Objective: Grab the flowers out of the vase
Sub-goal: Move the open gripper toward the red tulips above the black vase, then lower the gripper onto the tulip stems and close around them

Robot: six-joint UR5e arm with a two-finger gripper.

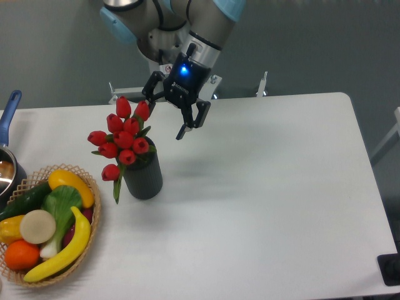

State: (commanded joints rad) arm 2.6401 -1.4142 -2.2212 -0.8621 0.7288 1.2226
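My gripper grabs the flowers [124, 139] by their green stems next. Then I lift the flowers out of the dark grey vase [144, 177].
The flowers [124, 139], a bunch of red tulip buds with green leaves, stand in the dark grey vase [144, 177] on the white table, left of centre. My gripper [165, 117] hangs above the table just right of the topmost buds, tilted down and to the left. Its two black fingers are spread apart with nothing between them. The left finger is close to the upper red buds; I cannot tell if it touches them. The right fingertip [182, 134] points down to the table right of the bunch.
A wicker basket [87, 230] with fruit and vegetables sits at the front left, close to the vase. A blue-handled metal pot [7, 164] stands at the left edge. The white table [269, 200] stretches to the right.
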